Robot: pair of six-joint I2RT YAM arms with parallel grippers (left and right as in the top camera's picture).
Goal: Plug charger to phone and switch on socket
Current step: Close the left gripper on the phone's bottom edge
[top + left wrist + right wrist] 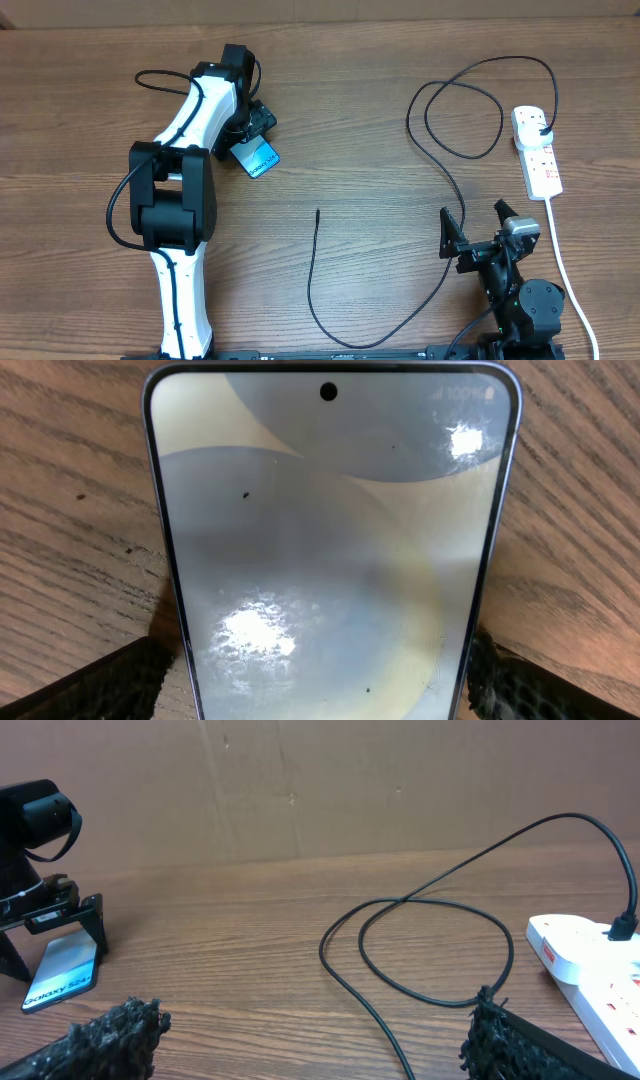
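Next, my left gripper grabs the phone (260, 158) by both long edges, away from its lettered end, leaving that end free for the charger plug.
The phone (260, 158) lies flat on the wooden table at the upper left, its pale blue screen up; it fills the left wrist view (330, 550). My left gripper (252, 143) is open and straddles it, with a black finger (110, 680) on either side of one end (315, 690). The charger's thin black cable (309, 270) runs from its plug (541, 128) in the socket (538, 152), loops, and ends in a loose connector tip (317, 213) mid-table. My right gripper (475, 230) is open and empty (310, 1050), with the cable (375, 1014) on the table beyond its fingers.
The socket's thick white cord (565, 265) runs down the right side past my right arm's base (525, 300). The cable's loop (465, 120) lies left of the socket (590, 965). My left arm (180, 200) stretches along the left side. A brown wall stands behind the table (300, 790).
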